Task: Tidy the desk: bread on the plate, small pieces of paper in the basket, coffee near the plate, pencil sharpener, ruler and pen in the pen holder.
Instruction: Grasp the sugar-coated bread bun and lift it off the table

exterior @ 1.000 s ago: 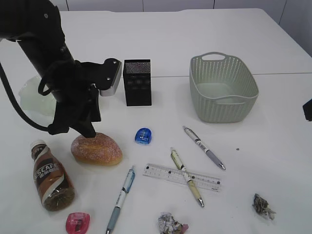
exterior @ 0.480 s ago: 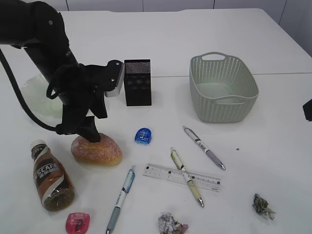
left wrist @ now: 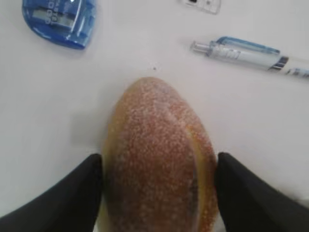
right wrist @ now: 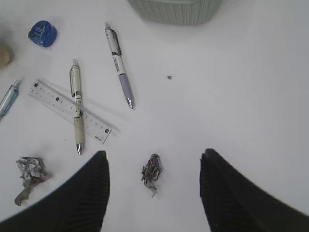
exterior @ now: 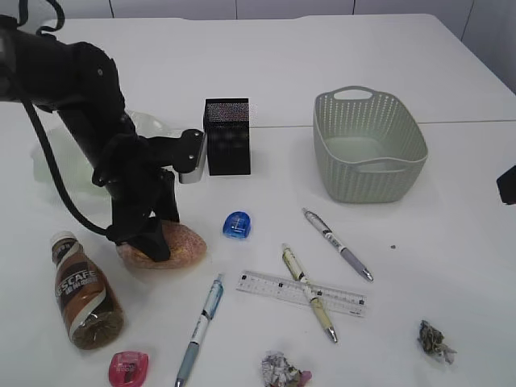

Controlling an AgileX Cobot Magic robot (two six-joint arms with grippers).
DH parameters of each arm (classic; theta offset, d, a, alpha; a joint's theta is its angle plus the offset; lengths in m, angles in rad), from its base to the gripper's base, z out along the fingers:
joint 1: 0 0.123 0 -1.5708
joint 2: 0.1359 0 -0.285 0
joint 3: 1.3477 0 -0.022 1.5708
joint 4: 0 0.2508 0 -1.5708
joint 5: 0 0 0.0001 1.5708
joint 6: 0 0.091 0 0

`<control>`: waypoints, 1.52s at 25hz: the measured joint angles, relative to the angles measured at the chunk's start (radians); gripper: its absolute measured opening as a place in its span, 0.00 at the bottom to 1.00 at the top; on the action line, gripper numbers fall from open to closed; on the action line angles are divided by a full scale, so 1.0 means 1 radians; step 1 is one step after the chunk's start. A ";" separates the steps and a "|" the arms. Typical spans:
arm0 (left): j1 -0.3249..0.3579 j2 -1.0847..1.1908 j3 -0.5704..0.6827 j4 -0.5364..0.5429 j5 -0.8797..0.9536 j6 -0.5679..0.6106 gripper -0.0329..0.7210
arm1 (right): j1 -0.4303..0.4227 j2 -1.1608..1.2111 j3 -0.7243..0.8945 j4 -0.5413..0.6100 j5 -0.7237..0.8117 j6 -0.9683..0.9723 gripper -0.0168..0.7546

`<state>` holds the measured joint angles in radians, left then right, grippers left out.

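My left gripper will next grab the bread across its narrow middle (left wrist: 157, 169), because the bread is long and narrow and its long sides fit my fingers there.
The bread (exterior: 187, 242) (left wrist: 159, 159) lies on the desk (exterior: 322, 56), and my left gripper (exterior: 150, 242) (left wrist: 159, 157) is lowered over it, open, one finger close on each side. Behind the arm the plate (exterior: 50, 157) is partly hidden. The coffee (exterior: 83, 290) lies at the front left, the pen holder (exterior: 227, 137) stands mid-back, and the basket (exterior: 371, 181) sits to the right. The ruler (exterior: 300, 293) lies under a pen (exterior: 309, 292). My right gripper (right wrist: 154, 153) hangs open above a paper scrap (right wrist: 152, 173) (exterior: 435, 340).
Along the front lie a blue sharpener (exterior: 237, 224), a pink sharpener (exterior: 129, 368), a blue pen (exterior: 200, 329), a grey pen (exterior: 337, 243) and a second paper scrap (exterior: 282, 371). A seam line crosses the desk behind the basket.
My left arm has come down and forward, bringing the gripper from above the bread to around it, with its jaws wider than a second ago. The bread has turned slightly, but nothing else on the desk has moved.
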<state>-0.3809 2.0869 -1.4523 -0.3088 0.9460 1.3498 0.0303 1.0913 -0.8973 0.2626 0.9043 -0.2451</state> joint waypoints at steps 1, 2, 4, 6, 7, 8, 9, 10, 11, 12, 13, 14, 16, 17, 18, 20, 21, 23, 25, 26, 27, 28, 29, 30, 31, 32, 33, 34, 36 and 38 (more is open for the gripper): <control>0.000 0.010 0.000 -0.004 0.000 0.000 0.73 | 0.000 0.005 0.000 0.000 0.000 0.000 0.59; 0.000 0.016 -0.002 -0.007 0.000 0.000 0.72 | 0.000 0.010 0.000 0.000 0.000 0.000 0.59; 0.000 0.020 -0.007 -0.011 0.000 0.000 0.67 | 0.000 0.012 0.000 0.000 0.000 0.000 0.59; 0.002 0.025 -0.011 -0.014 -0.002 0.000 0.60 | 0.000 0.012 0.000 0.000 0.000 -0.002 0.59; 0.002 0.027 -0.011 -0.014 -0.004 0.000 0.56 | 0.000 0.012 0.000 0.000 0.000 -0.002 0.59; 0.002 0.029 -0.011 -0.014 -0.004 0.000 0.53 | 0.000 0.012 0.000 0.000 0.000 -0.002 0.59; 0.002 0.028 -0.013 -0.014 -0.005 0.000 0.48 | 0.000 0.012 0.000 0.000 0.000 -0.002 0.59; 0.002 0.028 -0.013 -0.014 -0.005 0.000 0.44 | 0.000 0.012 0.000 0.000 0.000 -0.002 0.59; 0.002 0.028 -0.013 -0.014 -0.005 0.000 0.40 | 0.000 0.012 0.000 0.000 0.000 -0.002 0.59; 0.004 0.028 -0.013 -0.014 -0.003 0.000 0.35 | 0.000 0.012 0.000 0.000 0.000 -0.002 0.59; 0.004 0.029 -0.013 -0.014 0.000 0.000 0.31 | 0.000 0.012 0.000 0.000 0.000 -0.002 0.59; 0.004 0.029 -0.013 -0.014 0.002 0.000 0.29 | 0.000 0.012 0.000 0.000 0.000 -0.002 0.59; 0.004 0.031 -0.016 -0.027 0.035 0.000 0.25 | 0.000 0.012 0.000 0.000 0.000 -0.002 0.59; 0.004 0.031 -0.016 -0.044 0.054 0.000 0.24 | 0.000 0.012 0.000 0.000 0.000 -0.002 0.59; 0.004 0.031 -0.016 -0.063 0.074 0.000 0.24 | 0.000 0.012 0.000 0.000 0.000 -0.002 0.59; 0.004 0.026 -0.014 -0.091 0.087 0.000 0.23 | 0.000 0.014 0.000 0.000 0.000 -0.002 0.59; 0.004 0.012 -0.014 -0.096 0.087 0.000 0.23 | 0.000 0.014 0.000 0.000 0.000 -0.002 0.59; 0.004 -0.035 -0.013 -0.098 0.085 0.000 0.23 | 0.000 0.014 0.000 0.000 0.000 -0.002 0.59; 0.004 -0.089 -0.013 -0.098 0.072 0.000 0.23 | 0.000 0.014 0.000 0.000 0.000 -0.002 0.59; 0.006 -0.118 -0.013 -0.098 0.055 0.000 0.23 | 0.000 0.014 0.000 0.000 0.000 -0.002 0.59; 0.008 -0.144 -0.013 -0.098 0.037 0.000 0.22 | 0.000 0.014 0.000 0.000 0.000 -0.002 0.59; 0.015 -0.163 -0.013 -0.098 0.007 0.000 0.22 | 0.000 0.014 0.000 0.000 0.000 -0.002 0.59; 0.020 -0.184 -0.013 -0.098 -0.027 -0.002 0.22 | 0.000 0.014 0.000 0.000 0.000 -0.002 0.59; 0.035 -0.201 -0.013 -0.101 -0.068 -0.020 0.22 | 0.000 0.014 0.000 0.000 0.000 -0.002 0.59; 0.055 -0.211 -0.013 -0.108 -0.104 -0.046 0.22 | 0.000 0.014 0.000 0.000 0.000 -0.002 0.59; 0.079 -0.218 -0.013 -0.122 -0.148 -0.070 0.22 | 0.000 0.014 0.000 0.000 0.000 -0.002 0.59; 0.103 -0.220 -0.013 -0.143 -0.187 -0.103 0.22 | 0.000 0.014 0.000 0.002 0.000 -0.002 0.59; 0.132 -0.220 -0.013 -0.164 -0.216 -0.134 0.22 | 0.000 0.014 0.000 0.002 0.000 -0.002 0.59; 0.184 -0.220 -0.011 -0.237 -0.270 -0.177 0.22 | 0.000 0.014 0.000 0.002 0.000 -0.002 0.59; 0.232 -0.220 -0.011 -0.338 -0.327 -0.195 0.22 | 0.000 0.014 0.000 0.002 0.000 -0.002 0.59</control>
<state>-0.1487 1.8667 -1.4629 -0.6471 0.6187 1.1549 0.0303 1.1055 -0.8973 0.2646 0.9043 -0.2474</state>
